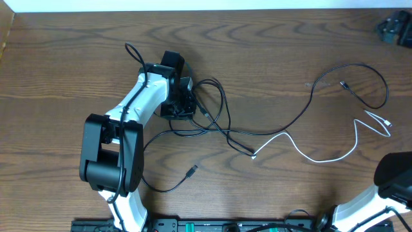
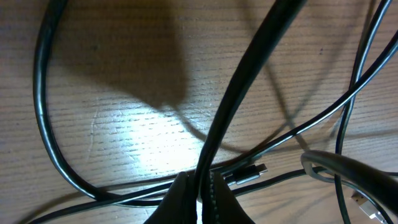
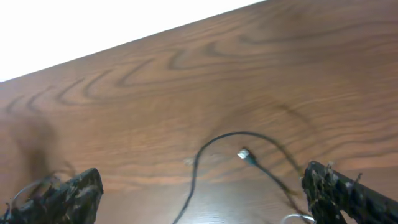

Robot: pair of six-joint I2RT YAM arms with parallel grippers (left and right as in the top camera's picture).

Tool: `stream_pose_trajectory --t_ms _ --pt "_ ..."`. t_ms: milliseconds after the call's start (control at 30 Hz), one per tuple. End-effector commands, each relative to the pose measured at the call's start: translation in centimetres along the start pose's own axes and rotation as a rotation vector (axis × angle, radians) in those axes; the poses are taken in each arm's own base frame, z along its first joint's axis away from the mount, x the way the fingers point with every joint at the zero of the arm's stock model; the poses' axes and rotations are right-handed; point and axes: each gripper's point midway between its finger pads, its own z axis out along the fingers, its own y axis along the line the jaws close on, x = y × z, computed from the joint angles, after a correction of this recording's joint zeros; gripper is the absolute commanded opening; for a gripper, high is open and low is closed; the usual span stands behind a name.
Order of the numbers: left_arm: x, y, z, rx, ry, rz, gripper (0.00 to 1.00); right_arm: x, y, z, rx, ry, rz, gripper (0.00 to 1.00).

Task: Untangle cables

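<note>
I will next grab the white cable (image 1: 322, 158) with my right gripper near its end at the black tangle. Then I will pull that end free to untangle the cable.
Several black cables (image 1: 215, 125) lie tangled at the table's middle, and one black loop (image 1: 370, 80) reaches far right. A white cable (image 1: 322, 158) curves from the tangle toward the right edge. My left gripper (image 1: 178, 109) is down in the left of the tangle, shut on a black cable (image 2: 245, 81) that rises from between its fingertips (image 2: 202, 182). A small plug (image 2: 252, 173) lies just beyond them. My right gripper (image 3: 205, 198) hangs open above the table, nothing between its fingers (image 3: 68, 196). Below it lies a black cable's plug end (image 3: 244, 153).
My right gripper is at the back right corner. A loose black plug (image 1: 192, 169) lies near the front, right of the left arm's base. The right arm's base (image 1: 393, 180) is at the front right.
</note>
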Motion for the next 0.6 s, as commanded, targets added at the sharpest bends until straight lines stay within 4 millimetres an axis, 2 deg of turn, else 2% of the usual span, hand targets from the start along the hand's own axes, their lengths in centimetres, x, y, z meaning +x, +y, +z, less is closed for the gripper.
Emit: stream_pose_trajectory --t_ms 0,100,333,467,567 --pt "-0.2 0.1 -0.8 -0.009 -0.024 0.018 0.07 1.2 3.2 0.4 -0.051 0.054 -0.072 0.99" --pt "-0.2 0.1 -0.8 -0.005 -0.025 0.018 0.08 3.4 5.8 1.1 -0.092 0.147 -0.131 0.99" --pt "-0.7 -0.1 -0.8 0.001 -0.042 0.024 0.07 9.3 12.1 2.4 -0.222 0.353 -0.401 0.99" --pt "-1.0 -0.1 -0.9 0.010 -0.052 0.022 0.07 12.7 14.5 4.0 -0.288 0.456 -0.432 0.99" --pt "-1.4 -0.1 -1.1 0.036 -0.066 0.014 0.07 14.6 15.4 4.7 -0.314 0.510 -0.441 0.99"
